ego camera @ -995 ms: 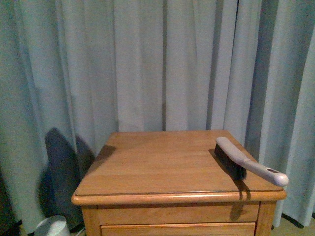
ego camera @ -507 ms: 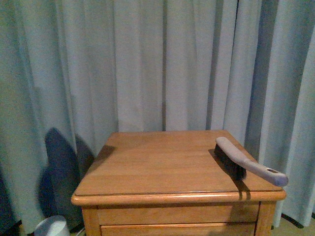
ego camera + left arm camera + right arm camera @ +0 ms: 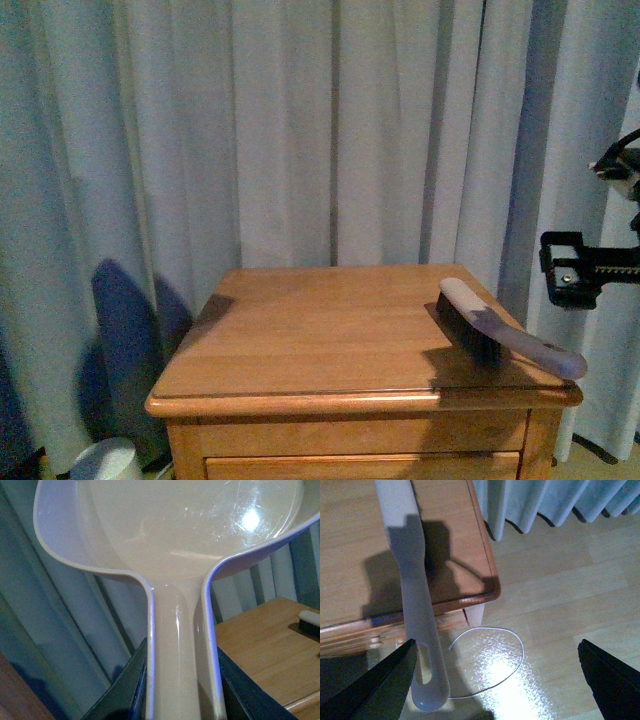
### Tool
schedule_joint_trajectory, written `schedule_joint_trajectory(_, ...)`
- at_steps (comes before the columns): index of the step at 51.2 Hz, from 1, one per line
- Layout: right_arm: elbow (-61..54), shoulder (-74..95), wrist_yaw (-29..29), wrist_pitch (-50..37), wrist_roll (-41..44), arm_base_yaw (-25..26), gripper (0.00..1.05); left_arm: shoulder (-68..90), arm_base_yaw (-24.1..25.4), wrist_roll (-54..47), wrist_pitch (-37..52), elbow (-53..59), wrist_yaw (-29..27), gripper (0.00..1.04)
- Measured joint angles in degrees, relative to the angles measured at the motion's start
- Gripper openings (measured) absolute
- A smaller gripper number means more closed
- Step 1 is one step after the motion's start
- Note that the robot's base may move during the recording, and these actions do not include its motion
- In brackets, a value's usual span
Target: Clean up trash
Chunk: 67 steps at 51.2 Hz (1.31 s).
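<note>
I will grab the brush by its pale handle (image 3: 545, 355) next with my right gripper to sweep trash. The bristles will stay free.
The trash is out of view in every frame. In the left wrist view the beige dustpan (image 3: 175, 540) fills the picture, its visible bowl bare. My left gripper (image 3: 181, 685) is shut on the dustpan's handle, one dark finger on each side. A grey hand brush (image 3: 500, 335) with dark bristles lies at the right edge of the wooden table (image 3: 300, 340), its handle (image 3: 422, 645) sticking out past the front corner. My right gripper (image 3: 497, 680) hangs open above the floor beside that corner, the brush handle next to one finger (image 3: 380, 685). It also shows as the right gripper (image 3: 568, 270) at the far right of the front view.
Grey curtains (image 3: 330, 130) hang close behind the table. A white round bin (image 3: 105, 462) stands on the floor at the table's left. A thin white cable (image 3: 512, 665) loops over the shiny wooden floor below the right gripper.
The right arm has come into the front view at the right edge. Its shadow now falls over the brush and the table's front right corner. The brush has not moved.
</note>
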<state>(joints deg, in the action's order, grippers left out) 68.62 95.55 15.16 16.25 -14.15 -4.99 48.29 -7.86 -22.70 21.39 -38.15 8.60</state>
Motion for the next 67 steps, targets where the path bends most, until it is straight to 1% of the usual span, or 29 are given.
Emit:
schedule_joint_trajectory(18, 4.22, 8.87, -0.26, -3.1, -0.96, -2.67, 0.97, 0.0, 0.0, 0.0, 0.0, 0.0, 0.0, 0.28)
schedule_joint_trajectory(44, 5.05, 16.11, -0.2, -6.12, -1.31, -3.54, 0.97, 0.0, 0.0, 0.0, 0.0, 0.0, 0.0, 0.28)
schedule_joint_trajectory(46, 5.07, 16.28, -0.2, -6.45, -1.27, -3.54, 0.89, 0.0, 0.0, 0.0, 0.0, 0.0, 0.0, 0.28)
schedule_joint_trajectory(51, 5.07, 16.31, -0.28, -6.78, -1.25, -3.61, 0.78, 0.0, 0.0, 0.0, 0.0, 0.0, 0.0, 0.28)
schedule_joint_trajectory(53, 5.14, 16.31, -0.31, -7.02, -1.11, -3.67, 0.71, 0.0, 0.0, 0.0, 0.0, 0.0, 0.0, 0.28)
schedule_joint_trajectory(61, 5.16, 16.31, -0.94, -7.85, -0.7, -3.78, 0.51, 0.0, 0.0, 0.0, 0.0, 0.0, 0.0, 0.28)
schedule_joint_trajectory(64, 5.16, 16.31, -1.29, -8.35, -0.39, -3.78, 0.4, 0.0, 0.0, 0.0, 0.0, 0.0, 0.0, 0.28)
schedule_joint_trajectory(67, 5.11, 16.22, -1.66, -9.01, 0.39, -3.8, 0.27, 0.0, 0.0, 0.0, 0.0, 0.0, 0.0, 0.28)
